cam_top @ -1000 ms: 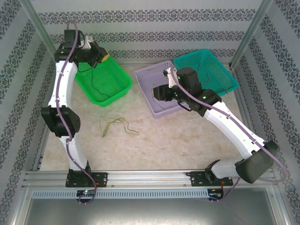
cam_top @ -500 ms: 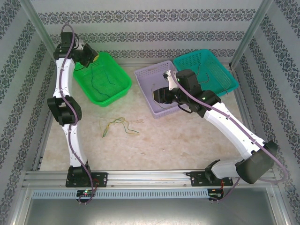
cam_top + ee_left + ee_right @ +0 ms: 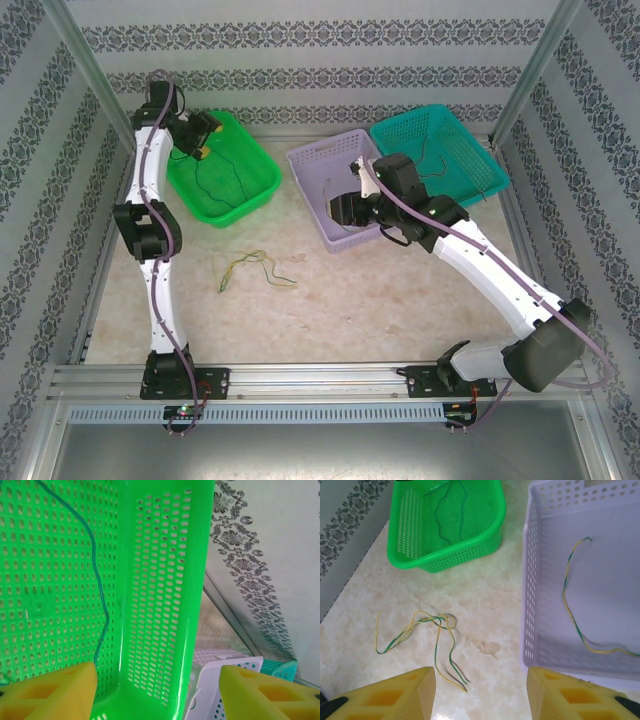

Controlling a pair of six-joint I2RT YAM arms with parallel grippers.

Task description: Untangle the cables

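The left gripper needs to grab one yellow-green cable near a loose end next, so the looped middle stays open for the right gripper to untangle.
A tangle of thin yellow and green cables lies on the table between the arms, and it appears ahead of the right wrist camera as cables. My left gripper hangs open over the back of the green basket, with nothing between its yellow fingers. A thin dark blue cable runs down the basket floor in front of it. My right gripper is open and empty over the front left corner of the purple basket. One yellow-green cable lies inside that basket.
A teal basket stands at the back right with a thin dark wire in it. The three baskets line the back of the table. Metal frame posts and patterned walls close in the sides and rear.
My left gripper went from shut to open above the green basket, and its arm straightened up along the left side. The right gripper barely moved.
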